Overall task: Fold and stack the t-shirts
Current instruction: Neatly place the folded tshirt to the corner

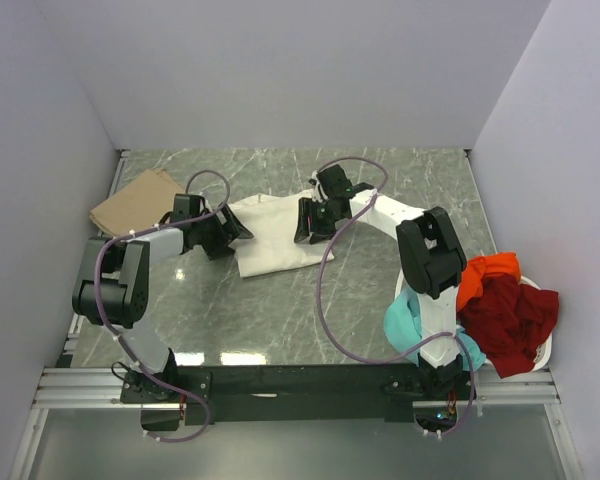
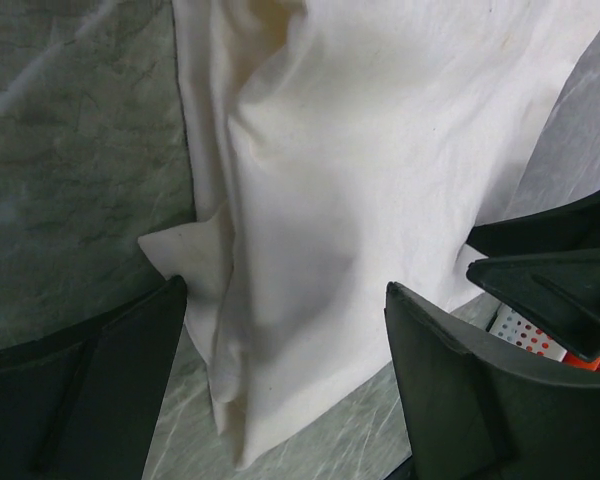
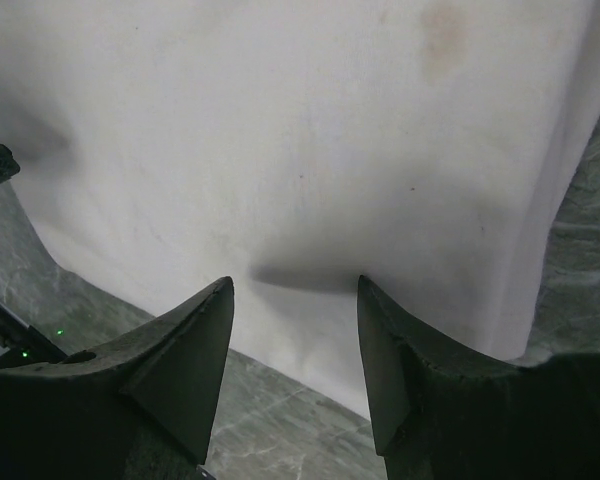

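Note:
I will next take the cream-white t-shirt's bunched fold with my left gripper, at its edge facing the tan t-shirt (image 1: 135, 200), so I can stack it there.
A cream-white t-shirt (image 1: 275, 235) lies partly folded in the middle of the green marble table (image 1: 280, 310). My left gripper (image 1: 225, 232) is at its left edge. The jaws stand open low over the cloth (image 2: 360, 150), straddling a bunched fold (image 2: 285, 290). My right gripper (image 1: 310, 222) is at the shirt's right edge, also open (image 3: 295, 285), with flat cloth (image 3: 280, 130) under the tips and nothing pinched. A folded tan t-shirt (image 1: 135, 200) rests at the back left. Orange (image 1: 490, 272), dark red (image 1: 510, 320) and teal (image 1: 402, 320) t-shirts are heaped at the right.
A white basket (image 1: 543, 352) at the near right holds the heap of coloured shirts, with the teal one hanging over its left side. Grey walls close off the table on the left, back and right. The right arm's black fingers (image 2: 550, 290) show in the left wrist view.

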`<state>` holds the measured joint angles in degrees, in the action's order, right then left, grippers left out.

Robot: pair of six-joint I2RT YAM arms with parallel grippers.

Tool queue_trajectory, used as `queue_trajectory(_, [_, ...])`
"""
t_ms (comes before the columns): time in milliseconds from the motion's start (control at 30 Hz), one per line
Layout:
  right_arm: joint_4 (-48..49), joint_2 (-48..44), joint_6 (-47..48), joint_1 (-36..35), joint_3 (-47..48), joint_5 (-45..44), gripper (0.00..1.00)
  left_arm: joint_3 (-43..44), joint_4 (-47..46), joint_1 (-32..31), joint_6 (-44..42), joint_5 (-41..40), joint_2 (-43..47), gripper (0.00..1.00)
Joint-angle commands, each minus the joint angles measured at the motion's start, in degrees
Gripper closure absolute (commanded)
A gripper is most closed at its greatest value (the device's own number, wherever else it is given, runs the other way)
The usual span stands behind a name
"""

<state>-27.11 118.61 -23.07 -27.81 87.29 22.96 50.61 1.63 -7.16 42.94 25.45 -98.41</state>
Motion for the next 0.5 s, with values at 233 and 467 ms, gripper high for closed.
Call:
queue_trajectory(233, [0.3, -0.1, 0.5, -0.7, 0.2, -1.1, 0.41, -0.3, -2.8, -3.6, 1.2, -4.8, -5.5, 0.14])
queue_trajectory(467, [0.1, -0.3, 0.7, -1.2, -0.4, -1.1, 0.41, 0.8, -3.8, -5.2, 1.8, -4.1, -8.4, 0.3])
